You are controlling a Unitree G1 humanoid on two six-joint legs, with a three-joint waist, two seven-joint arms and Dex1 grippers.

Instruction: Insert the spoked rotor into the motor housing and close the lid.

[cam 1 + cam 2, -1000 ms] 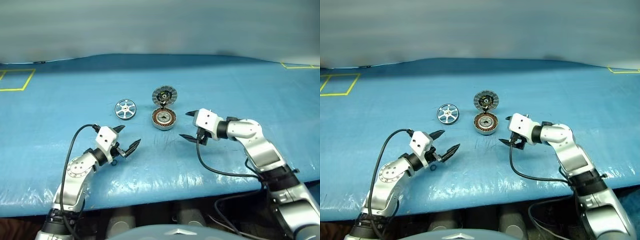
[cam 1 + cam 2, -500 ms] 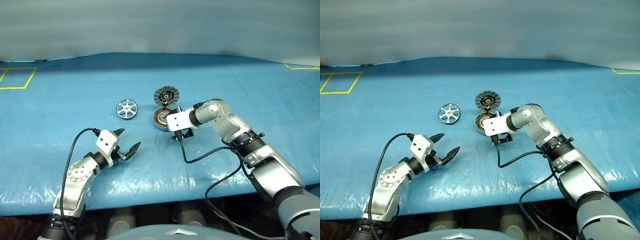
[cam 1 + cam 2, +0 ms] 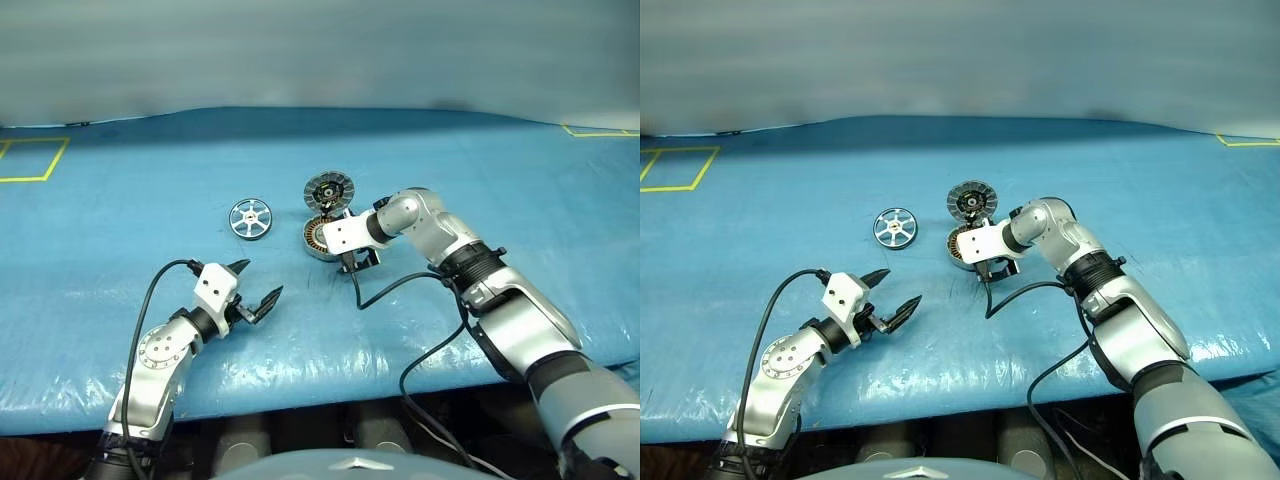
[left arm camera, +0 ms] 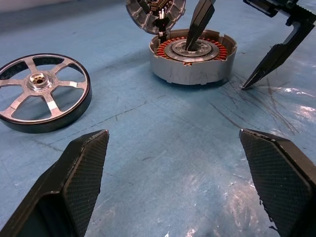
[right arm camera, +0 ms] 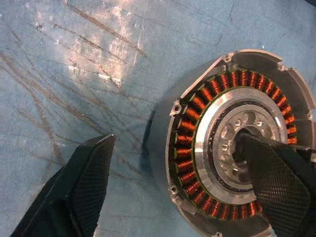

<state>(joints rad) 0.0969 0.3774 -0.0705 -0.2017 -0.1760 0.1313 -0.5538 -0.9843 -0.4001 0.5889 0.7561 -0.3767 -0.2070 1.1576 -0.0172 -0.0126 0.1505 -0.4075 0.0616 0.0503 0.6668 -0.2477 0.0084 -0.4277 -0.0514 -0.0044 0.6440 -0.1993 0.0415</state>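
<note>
The motor housing is to be made ready for the spoked rotor (image 3: 250, 218), so the robot's right gripper will next grip the housing by its outer side (image 3: 319, 256).
The motor housing (image 3: 318, 238) sits mid-table, a silver cup with copper windings (image 5: 190, 148) inside. Behind it the lid (image 3: 330, 190) stands tilted on edge, its dark-centred face toward me. To its left the spoked rotor (image 3: 250, 218) lies flat, also seen as the silver wheel (image 4: 42, 96). My right gripper (image 3: 340, 252) points down, open, straddling the housing's near wall. One of its fingertips (image 4: 190, 44) is in the housing's centre; the other (image 4: 247, 85) rests on the table outside. My left gripper (image 3: 254, 283) hovers open and empty, nearer me than the rotor.
A blue, scratched sheet (image 3: 450, 180) covers the table. Yellow tape squares mark the far left (image 3: 40, 160) and far right (image 3: 600, 131) corners. The right wrist's black cable (image 3: 400, 285) trails on the sheet toward the front edge (image 3: 330, 390).
My right arm swung left and forward to the housing and tipped downward, putting one finger inside the cup. The left gripper stayed almost still.
</note>
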